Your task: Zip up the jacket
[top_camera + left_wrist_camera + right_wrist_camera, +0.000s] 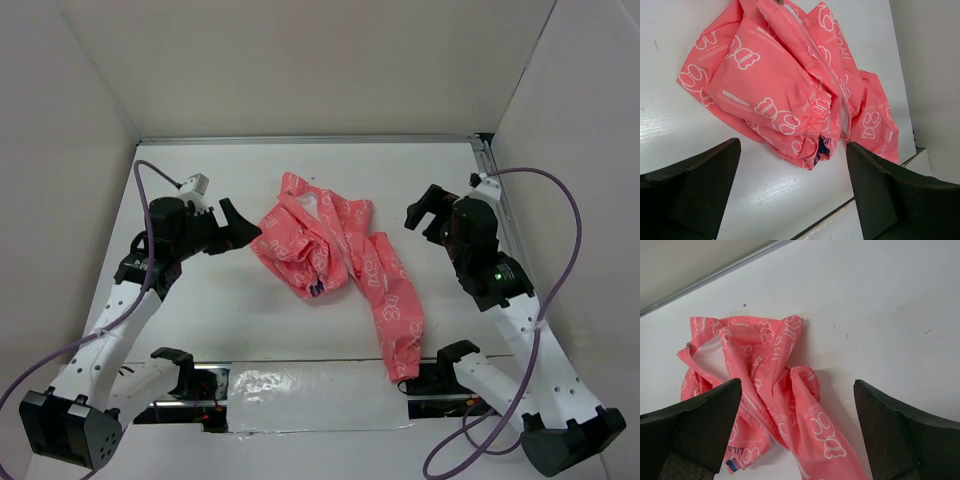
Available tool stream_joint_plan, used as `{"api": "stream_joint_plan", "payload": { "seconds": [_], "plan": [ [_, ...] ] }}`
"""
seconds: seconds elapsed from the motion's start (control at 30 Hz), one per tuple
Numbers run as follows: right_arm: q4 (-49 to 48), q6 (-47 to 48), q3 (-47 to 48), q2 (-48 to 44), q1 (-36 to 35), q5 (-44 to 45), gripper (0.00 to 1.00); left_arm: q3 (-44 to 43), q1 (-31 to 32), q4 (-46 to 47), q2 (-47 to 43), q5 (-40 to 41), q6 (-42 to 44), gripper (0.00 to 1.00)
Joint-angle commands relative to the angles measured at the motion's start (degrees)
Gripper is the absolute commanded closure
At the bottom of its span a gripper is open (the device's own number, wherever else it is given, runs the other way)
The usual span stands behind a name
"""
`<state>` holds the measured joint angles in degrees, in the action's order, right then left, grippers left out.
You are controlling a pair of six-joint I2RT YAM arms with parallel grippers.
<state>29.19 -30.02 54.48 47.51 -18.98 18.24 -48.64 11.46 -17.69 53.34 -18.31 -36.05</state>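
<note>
The zipper edge needs to be spread for zipping, and the metal pull should stay free. My left gripper should next grip the jacket's zipper edge (283, 199) (781, 6) beside the pull.
The coral-pink jacket (325, 250) with white outline print lies crumpled in the middle of the table, one long sleeve (395, 310) trailing toward the near right. Its zipper line and pale lining show near the collar (710, 352). A dark blue mark (821, 150) shows at its folded lower edge. My left gripper (238, 228) hovers open just left of the jacket, empty. My right gripper (425, 212) hovers open to the jacket's right, empty. In the left wrist view the jacket (780, 85) lies ahead of the open fingers; in the right wrist view it (770, 410) lies below and between them.
White walls close the table at the back and both sides. A metal rail (495, 190) runs along the right edge. A shiny taped strip (300, 395) and a dark seam cross the near edge between the arm bases.
</note>
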Motion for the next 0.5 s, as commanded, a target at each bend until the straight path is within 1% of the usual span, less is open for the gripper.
{"api": "stream_joint_plan", "payload": {
  "seconds": [0.0,0.07,0.13,0.2,0.23,0.27,0.3,0.33,0.37,0.47],
  "plan": [
    [-3.6,2.6,-1.0,-2.7,-0.3,0.1,0.00,-0.3,0.3,2.0,-1.0,-0.7,1.8,0.01],
    [-5.2,2.5,-1.7,-2.5,-0.2,0.0,0.00,-0.8,0.2,2.6,0.4,-0.6,2.4,0.01],
    [-6.9,5.0,-1.5,-1.5,-0.1,-3.9,0.00,-1.7,0.2,3.5,3.5,0.3,3.3,0.01],
    [-8.2,7.2,-0.5,1.5,-0.1,-8.4,0.00,-3.7,0.1,4.6,8.3,0.4,4.5,0.01],
    [-8.9,8.0,0.5,4.1,-0.1,-9.5,0.00,-4.6,-0.4,5.2,10.0,-0.7,5.2,0.01],
    [-9.7,8.9,1.1,5.7,-0.1,-11.9,0.00,-6.6,-0.6,6.3,13.9,-2.7,6.4,0.01],
    [-11.2,9.1,1.9,7.6,-0.1,-13.0,0.00,-7.8,-0.7,7.0,16.2,-3.3,7.0,0.01],
    [-11.6,9.4,3.9,11.3,-0.3,-14.5,0.00,-8.9,-0.9,7.5,18.1,-3.6,7.6,0.01],
    [-12.0,9.5,5.2,13.5,-0.2,-16.0,0.00,-11.6,-1.0,8.1,20.5,-3.8,8.2,0.01],
    [-14.3,9.5,10.3,22.5,0.1,-21.0,0.00,-18.0,-1.1,7.3,31.4,-5.3,9.4,0.01]
  ]
}}
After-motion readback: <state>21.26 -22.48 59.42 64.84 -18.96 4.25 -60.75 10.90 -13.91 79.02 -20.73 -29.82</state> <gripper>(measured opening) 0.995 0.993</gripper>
